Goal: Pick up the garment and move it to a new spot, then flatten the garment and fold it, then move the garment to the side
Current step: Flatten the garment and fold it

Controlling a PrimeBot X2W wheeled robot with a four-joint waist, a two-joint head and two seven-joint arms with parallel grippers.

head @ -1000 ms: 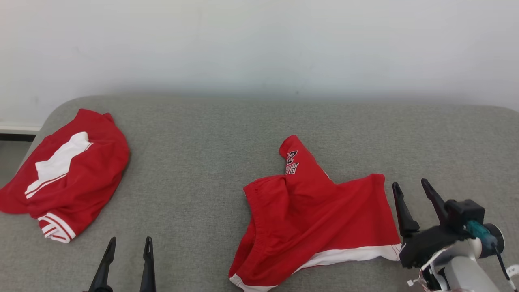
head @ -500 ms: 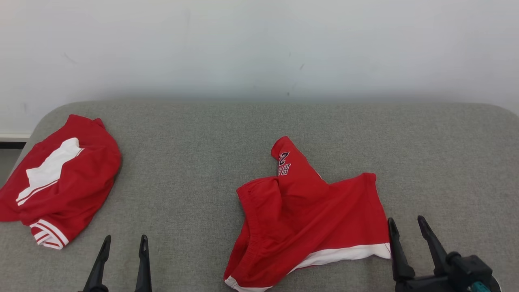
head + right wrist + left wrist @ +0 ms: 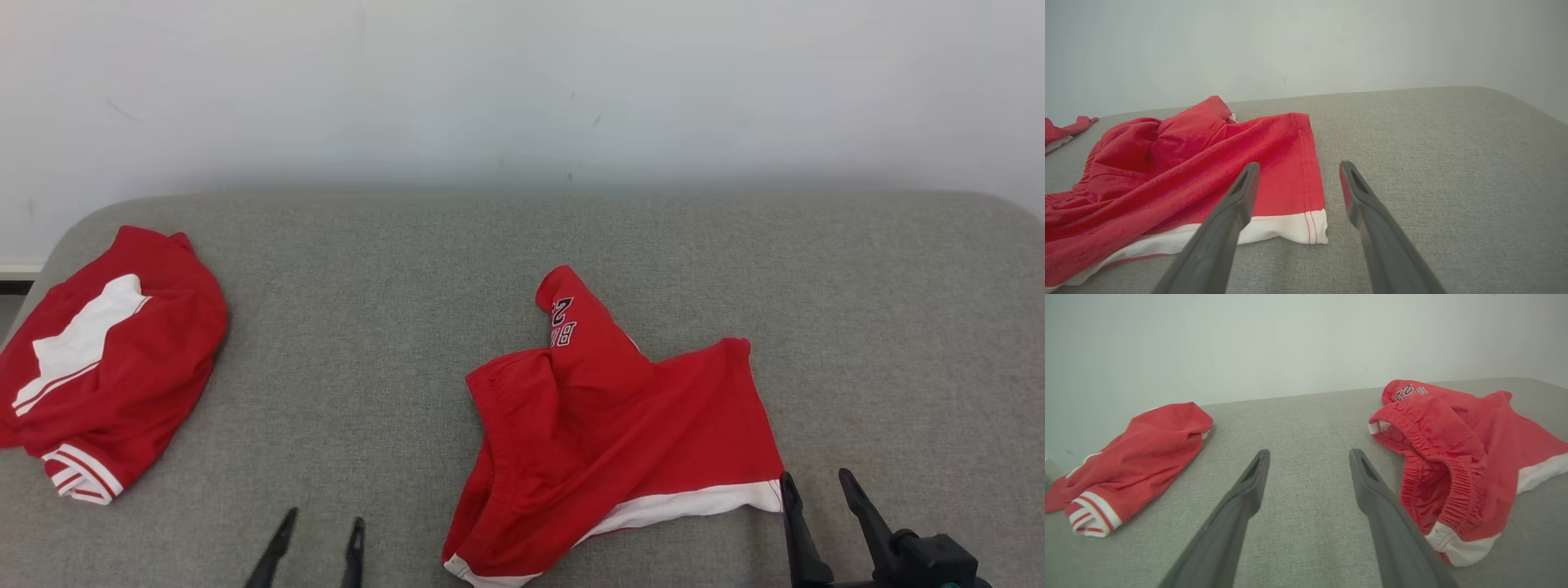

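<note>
The shorts' red cloth (image 3: 627,431) is loose and crumpled, so the robot's left gripper should next grab the bunched fold that stands up at the waistband's white corner (image 3: 457,565).
The garment (image 3: 620,425) is a crumpled pair of red shorts with a white hem band and black-and-white lettering, lying mid-surface on the grey cushion (image 3: 392,327). My left gripper (image 3: 324,521) is open at the bottom edge, left of the shorts' waistband and apart from it. In the left wrist view the left gripper (image 3: 1309,453) has bare cushion between its fingers, with the garment (image 3: 1457,441) to their right. My right gripper (image 3: 816,482) is open just off the white hem corner. In the right wrist view the right gripper's open fingers frame that corner of the garment (image 3: 1208,163).
A second red and white garment (image 3: 106,359) lies bunched at the cushion's left edge, also seen as a red heap (image 3: 1151,445) in the left wrist view. A white wall (image 3: 522,90) rises behind the cushion. Bare grey fabric stretches to the right of the shorts.
The head camera has shifted a little. My right gripper has drawn back from beside the shorts' right edge toward the hem corner. My left gripper has moved right, closer to the waistband. Both stay open.
</note>
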